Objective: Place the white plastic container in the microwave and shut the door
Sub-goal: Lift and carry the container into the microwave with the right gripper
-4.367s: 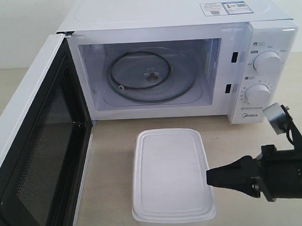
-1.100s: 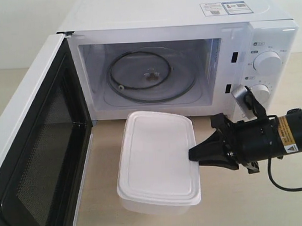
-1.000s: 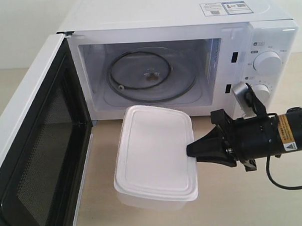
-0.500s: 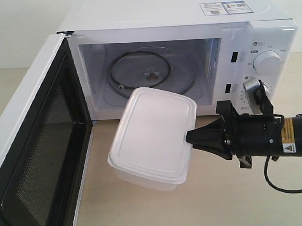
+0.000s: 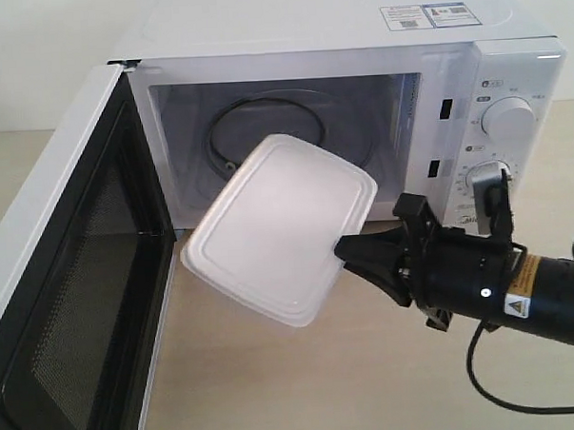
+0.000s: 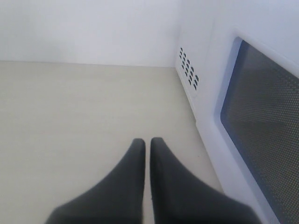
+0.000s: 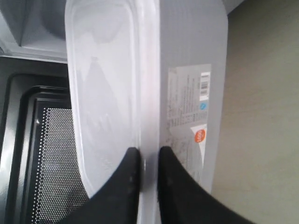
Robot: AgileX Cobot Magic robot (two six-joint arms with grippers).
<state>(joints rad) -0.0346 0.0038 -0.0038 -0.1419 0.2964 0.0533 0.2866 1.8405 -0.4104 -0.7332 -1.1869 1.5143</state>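
Observation:
My right gripper needs to keep holding the white plastic container and move it about 2 cm up and about 15 cm across, into the microwave, before letting go. The container is tilted in front of the microwave opening (image 5: 359,126), so it would drop if I opened now.
The white plastic container (image 5: 278,225) hangs tilted in the air in front of the microwave (image 5: 359,107) opening, its lid facing up and left. My right gripper (image 5: 344,250) is shut on the container's rim at its right edge; in the right wrist view the black fingers (image 7: 131,172) pinch the container (image 7: 140,84) rim, and a label shows on its side wall. The door (image 5: 72,310) stands wide open at the left, mesh inner face showing. The glass turntable (image 5: 264,130) is partly hidden behind the container. My left gripper (image 6: 147,142) is shut on nothing, beside the door (image 6: 261,126).
Two round knobs (image 5: 508,120) sit on the microwave's right panel, just above my right arm (image 5: 519,286). A black cable (image 5: 524,395) trails from that arm over the beige tabletop (image 5: 304,386).
The container was lifted off the table, carried up and toward the microwave opening, and tilted more steeply. My right gripper moved left and rolled with it.

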